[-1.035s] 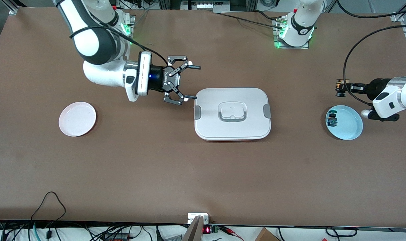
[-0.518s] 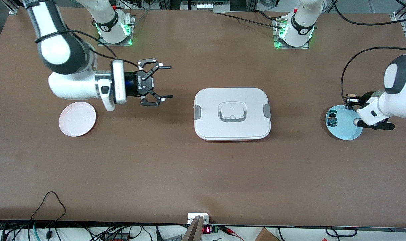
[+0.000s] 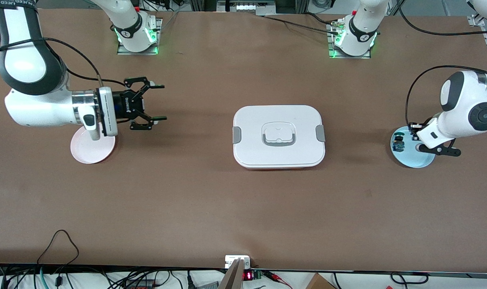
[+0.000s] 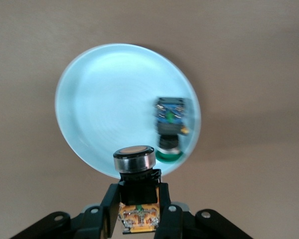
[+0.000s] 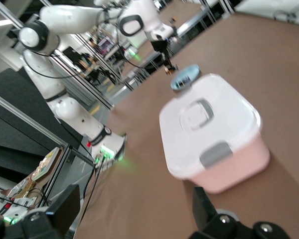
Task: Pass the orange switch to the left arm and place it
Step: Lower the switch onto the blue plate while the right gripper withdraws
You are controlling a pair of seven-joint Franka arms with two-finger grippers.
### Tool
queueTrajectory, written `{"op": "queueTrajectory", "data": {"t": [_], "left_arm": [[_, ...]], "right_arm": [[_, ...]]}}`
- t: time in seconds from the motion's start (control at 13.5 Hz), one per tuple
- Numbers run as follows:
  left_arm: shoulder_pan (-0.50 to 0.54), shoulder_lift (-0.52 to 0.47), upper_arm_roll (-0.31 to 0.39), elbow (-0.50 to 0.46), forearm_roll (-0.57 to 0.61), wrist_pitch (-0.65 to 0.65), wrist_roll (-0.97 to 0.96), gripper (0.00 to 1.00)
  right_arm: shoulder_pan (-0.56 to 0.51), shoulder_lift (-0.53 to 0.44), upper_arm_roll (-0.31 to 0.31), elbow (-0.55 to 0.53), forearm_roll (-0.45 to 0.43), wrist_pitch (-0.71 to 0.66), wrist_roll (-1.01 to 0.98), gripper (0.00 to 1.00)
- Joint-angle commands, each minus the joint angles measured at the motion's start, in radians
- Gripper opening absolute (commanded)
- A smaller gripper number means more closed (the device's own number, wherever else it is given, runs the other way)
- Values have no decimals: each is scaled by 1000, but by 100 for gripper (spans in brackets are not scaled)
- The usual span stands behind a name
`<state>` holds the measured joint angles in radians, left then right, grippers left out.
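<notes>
The orange switch still hangs above the light blue plate [image 3: 416, 159] [image 4: 109, 104], so it is too early to release, and my left gripper should stay closed on it and lower it about 7 cm first.
My left gripper [image 4: 136, 195] is shut on the orange switch [image 4: 134, 158], a small black part with an orange base and a round knob. It hangs just above the rim of the light blue plate [image 4: 109, 104]. In the front view the left gripper [image 3: 413, 127] is over the blue plate [image 3: 416, 159] at the left arm's end of the table. The white box [image 3: 278, 136] lies flat mid-table. My right gripper [image 3: 163, 102] is open and holds nothing, in the air between the box and the pink plate [image 3: 86, 154]. The right wrist view shows the box [image 5: 209, 134].
A blue-and-black component [image 3: 398, 143] lies on the blue plate, also seen in the left wrist view as the blue-and-black component [image 4: 170, 117]. The right arm's wrist overhangs part of the pink plate. Cables and small gear line the table edge nearest the front camera.
The right arm has drawn its open gripper back from beside the box toward the pink plate. The left arm has swung the switch down over the blue plate's rim.
</notes>
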<state>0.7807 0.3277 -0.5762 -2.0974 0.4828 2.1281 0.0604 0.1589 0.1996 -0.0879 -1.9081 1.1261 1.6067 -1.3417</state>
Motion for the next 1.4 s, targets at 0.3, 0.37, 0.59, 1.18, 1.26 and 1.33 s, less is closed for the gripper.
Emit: {"op": "queueTrajectory", "data": {"t": [0.3,0.37,0.59,1.18,1.26,1.33], "left_arm": [[110,109,-7,-42,176,228,-2,0],[123,122,-7,-41,190,233,-2,0],[120,123,-7,-38,191,231,-2,2],[114,172,-7,17,270,228,1,12],[115,180,-7,23,270,228,2,20],[114,186,-7,31,272,228,2,26]], "right_arm": [[2,-20,-49,59,-242,-4,598,100],[4,-20,-50,84,-311,-4,669,100],[7,-20,-50,92,-475,-4,853,100],[47,-20,-41,250,-1118,-68,1227,100],[45,-20,-43,273,-1173,-71,1234,100],[44,-20,-43,312,-1228,-85,1256,100]]}}
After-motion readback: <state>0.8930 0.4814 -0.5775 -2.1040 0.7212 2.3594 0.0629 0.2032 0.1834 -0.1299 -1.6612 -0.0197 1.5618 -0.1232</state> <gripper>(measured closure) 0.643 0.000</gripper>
